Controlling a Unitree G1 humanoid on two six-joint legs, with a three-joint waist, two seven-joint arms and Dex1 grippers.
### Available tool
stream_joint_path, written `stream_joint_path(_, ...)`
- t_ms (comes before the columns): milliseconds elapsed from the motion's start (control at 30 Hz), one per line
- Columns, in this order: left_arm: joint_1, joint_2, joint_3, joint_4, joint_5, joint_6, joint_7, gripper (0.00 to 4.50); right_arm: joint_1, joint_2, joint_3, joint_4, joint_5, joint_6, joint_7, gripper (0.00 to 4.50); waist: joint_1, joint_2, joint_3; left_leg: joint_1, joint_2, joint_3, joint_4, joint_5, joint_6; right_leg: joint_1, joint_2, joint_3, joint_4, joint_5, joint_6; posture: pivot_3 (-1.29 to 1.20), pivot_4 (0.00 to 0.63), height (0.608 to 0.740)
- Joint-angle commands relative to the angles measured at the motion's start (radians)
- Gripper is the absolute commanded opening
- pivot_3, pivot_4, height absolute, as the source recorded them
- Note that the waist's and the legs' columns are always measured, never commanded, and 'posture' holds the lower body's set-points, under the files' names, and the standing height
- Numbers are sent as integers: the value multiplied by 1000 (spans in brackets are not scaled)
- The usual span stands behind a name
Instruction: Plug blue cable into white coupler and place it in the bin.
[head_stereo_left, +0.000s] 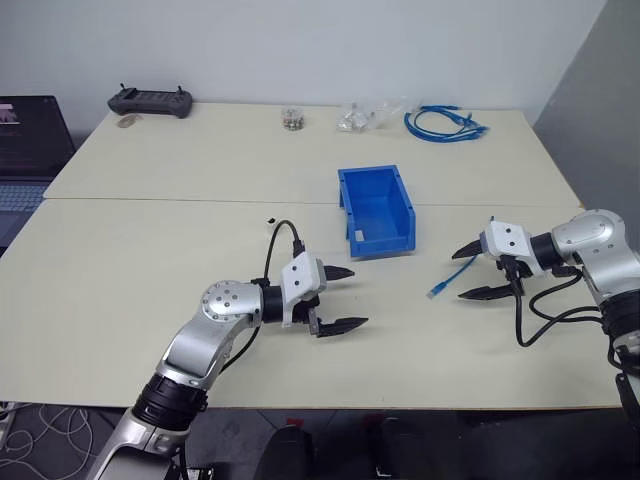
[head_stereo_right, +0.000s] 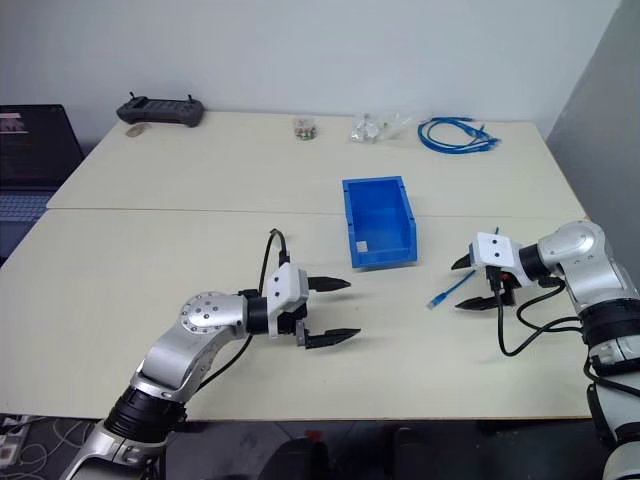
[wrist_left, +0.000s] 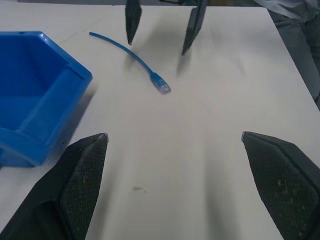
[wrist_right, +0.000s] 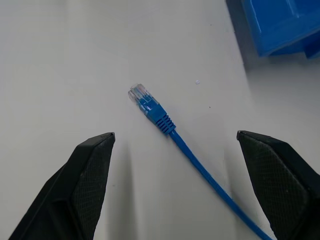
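I need to grab the cable behind its clear plug (head_stereo_left: 433, 293) (wrist_left: 163, 87) with my right gripper next, because the cable lies below my right gripper's open fingers and the plug has to stay free for the coupler.
The blue cable (head_stereo_left: 452, 275) lies on the table just right of the bin (head_stereo_left: 370, 170), plug end (wrist_right: 145, 102) toward the front. My right gripper (head_stereo_left: 459, 275) is open, pointing left and down, its fingers straddling the cable without touching it; the left wrist view shows it too, over the cable (wrist_left: 135, 55). My left gripper (head_stereo_left: 357, 297) is open and empty, pointing right, a little in front of the bin's front left corner. The bin is bright blue with a white label on its low front wall. The white coupler is on the table left of the bin, just behind my left gripper.
At the back of the table are a coiled bundle of blue cables (head_stereo_left: 445, 122), clear bags of small parts (head_stereo_left: 365, 115), a small jar (head_stereo_left: 292, 119) and a black controller (head_stereo_left: 150, 100). A laptop (head_stereo_left: 30, 140) stands off the table's left side.
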Motion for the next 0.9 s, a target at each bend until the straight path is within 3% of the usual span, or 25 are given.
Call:
stream_joint_path(33,27,0,14,-59,13,-36,22,4500,-67,28,27,121,-55,-122,55,4157,0,0,0,0,0,0,0,0,0,0,0,0,0,0,-1,0,150,740)
stream_joint_path(533,153,8,60,-180,-30,-27,69,4500,-197,119,59,425,-181,-289,6,4157,-1,1,0,2,2,0,3,0,0,1,0,-1,4,3,-4,0,150,740)
stream_joint_path(900,134,-15,27,-177,-26,-20,63,4500,-242,178,67,492,-243,-333,-16,1431,-5,1,0,3,2,-1,15,0,0,2,1,0,14,3,-4,0,150,740)
